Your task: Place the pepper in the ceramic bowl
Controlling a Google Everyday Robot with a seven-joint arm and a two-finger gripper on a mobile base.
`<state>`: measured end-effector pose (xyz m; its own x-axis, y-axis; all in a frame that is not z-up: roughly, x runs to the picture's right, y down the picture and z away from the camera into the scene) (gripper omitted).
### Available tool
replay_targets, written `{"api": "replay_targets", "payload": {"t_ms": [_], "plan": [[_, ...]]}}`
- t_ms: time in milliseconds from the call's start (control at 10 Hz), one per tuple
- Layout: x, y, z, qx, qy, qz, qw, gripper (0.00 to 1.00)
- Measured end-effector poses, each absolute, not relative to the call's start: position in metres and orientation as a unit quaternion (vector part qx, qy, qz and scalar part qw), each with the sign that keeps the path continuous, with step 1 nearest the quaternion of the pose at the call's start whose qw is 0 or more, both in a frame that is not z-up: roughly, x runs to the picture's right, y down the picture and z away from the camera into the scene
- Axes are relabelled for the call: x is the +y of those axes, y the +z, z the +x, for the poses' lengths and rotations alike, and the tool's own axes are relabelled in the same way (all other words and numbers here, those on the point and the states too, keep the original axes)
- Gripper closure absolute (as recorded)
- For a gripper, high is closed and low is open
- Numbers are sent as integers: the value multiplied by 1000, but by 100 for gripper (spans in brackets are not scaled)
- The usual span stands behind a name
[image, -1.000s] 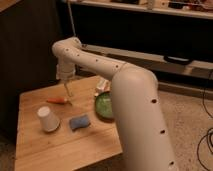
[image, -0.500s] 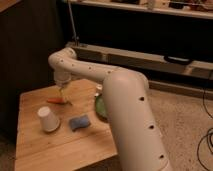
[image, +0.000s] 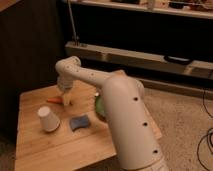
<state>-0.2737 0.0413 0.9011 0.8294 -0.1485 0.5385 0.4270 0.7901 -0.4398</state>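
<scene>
The gripper grabs the pepper by its end nearer the bowl (image: pixel 61 101) next, to place the pepper in the ceramic bowl (image: pixel 99 106).
The pepper (image: pixel 54 100), small and orange-red, lies on the wooden table (image: pixel 55 145) toward its back left. My gripper (image: pixel 65 99) hangs straight down from the white arm, right at the pepper's right end and just above the tabletop, open around that end. The pepper still rests on the wood. The ceramic bowl (image: pixel 99 106) is green and sits to the right of the pepper. Only a sliver of its left edge shows, because my arm's big white link covers the rest.
An upturned white paper cup (image: pixel 48 119) stands in front of the pepper to the left. A blue sponge (image: pixel 79 122) lies beside it, between cup and bowl. A dark shelf unit (image: pixel 140 55) runs behind the table. Speckled floor lies to the right.
The arm has dropped and swung nearer, bringing the gripper down from above the table to the pepper's right end. The arm now hides most of the bowl. The pepper, cup and sponge stayed put.
</scene>
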Motion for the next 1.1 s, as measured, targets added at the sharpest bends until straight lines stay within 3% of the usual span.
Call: {"api": "replay_targets", "payload": {"t_ms": [500, 600, 1100], "plan": [[71, 920, -273, -246, -164, -293, 909, 20], [68, 925, -275, -244, -167, -293, 909, 24], [63, 940, -291, -249, -174, -303, 903, 76]]}}
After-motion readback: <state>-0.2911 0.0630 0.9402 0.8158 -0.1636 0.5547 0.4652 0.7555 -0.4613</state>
